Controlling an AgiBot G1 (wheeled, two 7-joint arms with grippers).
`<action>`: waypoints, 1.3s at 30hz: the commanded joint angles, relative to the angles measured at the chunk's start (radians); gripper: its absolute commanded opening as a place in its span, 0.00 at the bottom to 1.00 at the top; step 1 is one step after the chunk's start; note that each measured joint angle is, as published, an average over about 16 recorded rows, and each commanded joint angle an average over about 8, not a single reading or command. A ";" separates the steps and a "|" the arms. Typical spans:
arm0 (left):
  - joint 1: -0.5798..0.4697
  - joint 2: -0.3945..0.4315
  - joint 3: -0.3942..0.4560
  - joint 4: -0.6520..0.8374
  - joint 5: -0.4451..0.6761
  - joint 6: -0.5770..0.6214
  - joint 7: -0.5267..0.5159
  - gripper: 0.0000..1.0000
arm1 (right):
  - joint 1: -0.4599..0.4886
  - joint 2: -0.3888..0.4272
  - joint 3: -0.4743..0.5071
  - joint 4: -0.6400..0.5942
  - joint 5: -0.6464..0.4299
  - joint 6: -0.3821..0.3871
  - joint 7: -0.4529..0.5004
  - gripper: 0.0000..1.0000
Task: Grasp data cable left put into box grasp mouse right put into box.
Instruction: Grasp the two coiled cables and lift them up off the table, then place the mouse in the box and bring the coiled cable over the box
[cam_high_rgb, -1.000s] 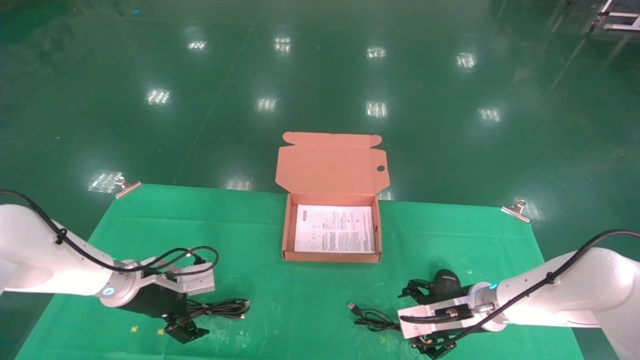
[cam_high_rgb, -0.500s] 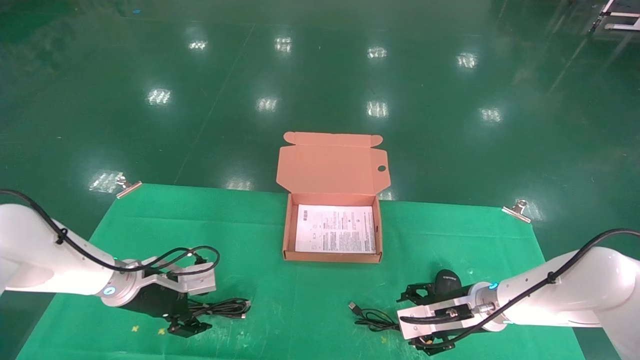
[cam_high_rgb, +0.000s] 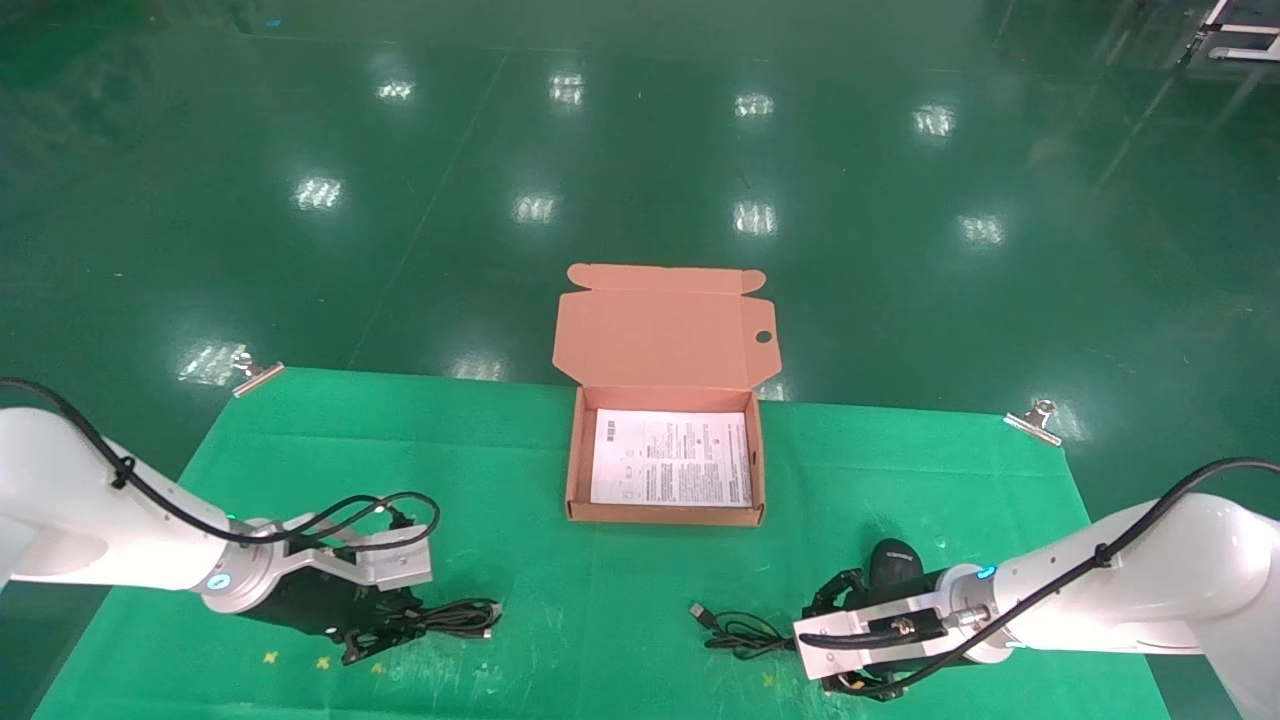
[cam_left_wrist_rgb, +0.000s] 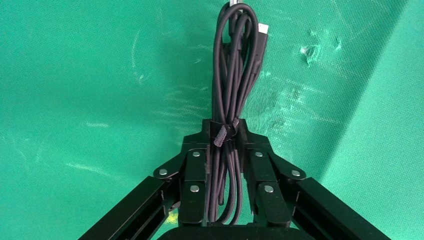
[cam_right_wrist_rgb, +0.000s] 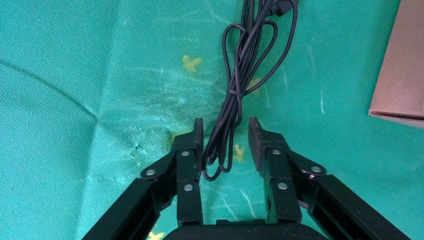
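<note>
The robot's right gripper next needs to put the mouse into the box (cam_right_wrist_rgb: 397, 65), so it should grip the coiled cord by the looped bundle (cam_right_wrist_rgb: 222, 140).
The data cable (cam_high_rgb: 455, 615), a narrow black bundle tied with a strap, lies on the green cloth at front left. My left gripper (cam_high_rgb: 378, 625) is shut on its near end; in the left wrist view the bundle (cam_left_wrist_rgb: 235, 75) runs out between the fingertips of the gripper (cam_left_wrist_rgb: 225, 132). The black mouse (cam_high_rgb: 893, 560) sits at front right beside my right wrist. My right gripper (cam_right_wrist_rgb: 225, 137) is open, low over the cloth, with the mouse's loose cord (cam_right_wrist_rgb: 240, 85) between its fingers. The open box (cam_high_rgb: 665, 515) stands mid-table with a white printed sheet (cam_high_rgb: 670, 458) inside.
The box's flap lid (cam_high_rgb: 660, 340) stands up at the back. The cord's USB plug (cam_high_rgb: 697, 612) lies left of my right gripper. Metal clips (cam_high_rgb: 255, 372) (cam_high_rgb: 1035, 418) hold the cloth's far corners. A box corner (cam_right_wrist_rgb: 400, 75) shows in the right wrist view.
Both grippers' jaws have narrowed. The left has closed on the data cable bundle. The right has drawn in around the mouse's cord, and the USB plug has shifted slightly left.
</note>
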 joint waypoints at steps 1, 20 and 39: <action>0.000 0.000 0.000 0.000 0.000 0.000 0.000 0.00 | 0.000 0.000 0.000 0.000 0.000 0.000 0.000 0.00; -0.048 -0.053 0.011 -0.160 0.026 0.027 0.039 0.00 | 0.090 0.130 0.103 0.024 0.115 -0.041 0.097 0.00; -0.073 -0.181 -0.051 -0.657 0.082 -0.143 -0.202 0.00 | 0.306 0.069 0.247 0.032 0.286 0.064 0.081 0.00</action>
